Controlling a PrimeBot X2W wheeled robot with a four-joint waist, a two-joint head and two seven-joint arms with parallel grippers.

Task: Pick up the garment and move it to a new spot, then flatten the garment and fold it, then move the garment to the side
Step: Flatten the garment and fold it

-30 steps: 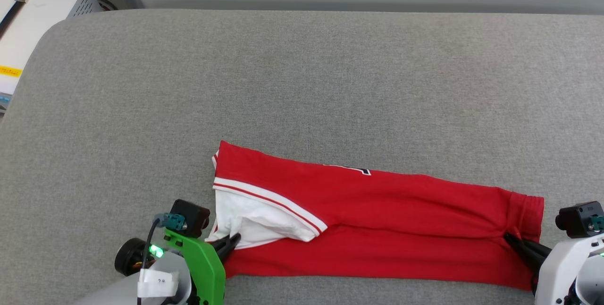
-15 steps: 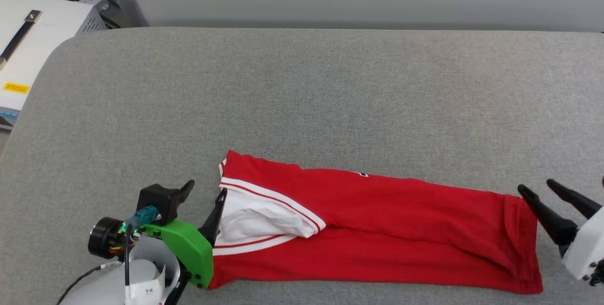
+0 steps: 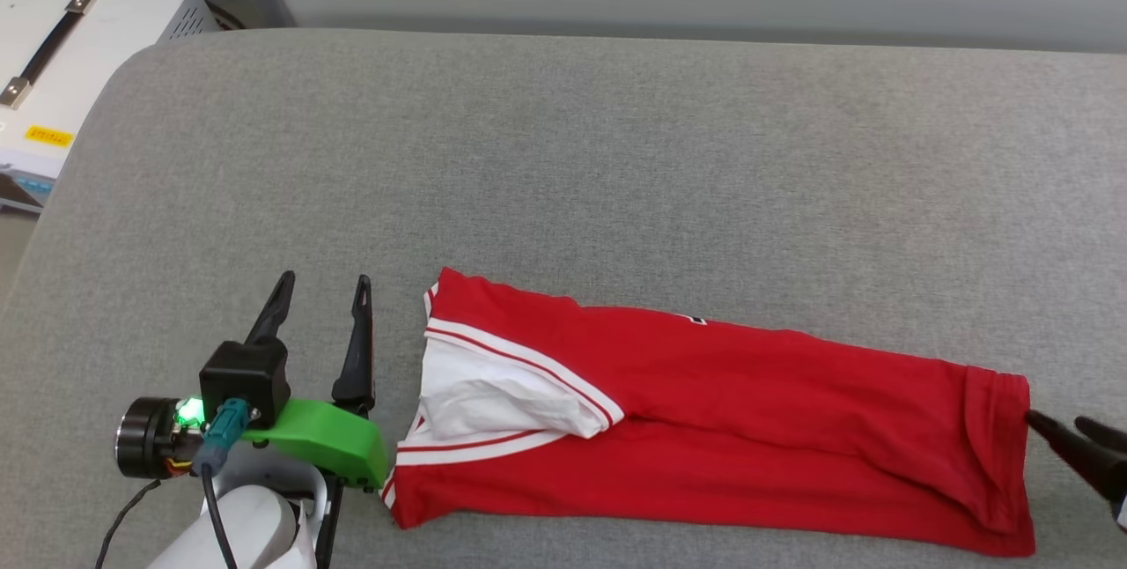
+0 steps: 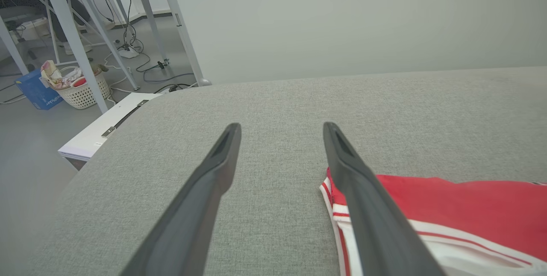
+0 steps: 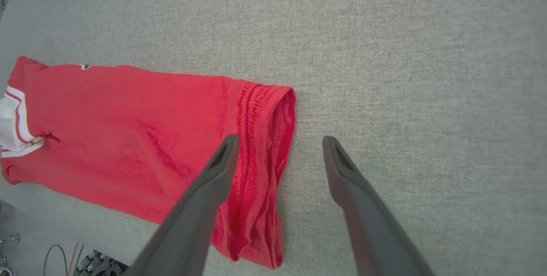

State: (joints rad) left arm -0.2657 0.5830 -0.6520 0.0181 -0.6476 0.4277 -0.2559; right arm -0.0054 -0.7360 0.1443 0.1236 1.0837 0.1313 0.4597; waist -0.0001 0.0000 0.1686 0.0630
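The robot's right gripper will next grab the long red garment by its hem (image 3: 998, 463), to fold the garment over toward its striped end (image 3: 486, 379).
The garment (image 3: 722, 428) lies folded into a long red strip on the grey table, its white sleeve (image 3: 493, 397) with striped trim tucked at the left end and its hem (image 3: 999, 454) at the right. A sliver of black print peeks out at its far edge. My left gripper (image 3: 323, 287) stands open just left of the collar end, touching nothing; the left wrist view has the garment (image 4: 448, 207) beside its right finger. My right gripper (image 3: 1052, 424) is open at the hem end, clear of the cloth. In the right wrist view the garment (image 5: 141, 139)'s hem end shows between the fingers of the open right gripper (image 5: 277, 141).
The grey padded table (image 3: 616, 155) stretches far beyond the garment. A white box (image 3: 62, 67) with a black handle sits off the table's far left corner. The left wrist view has metal frame legs, cables and a laundry basket (image 4: 83, 90) on the floor beyond.
Both grippers have let go of the garment and drawn back open: the left swung away to the left, the right off the hem. The camera shifted slightly too.
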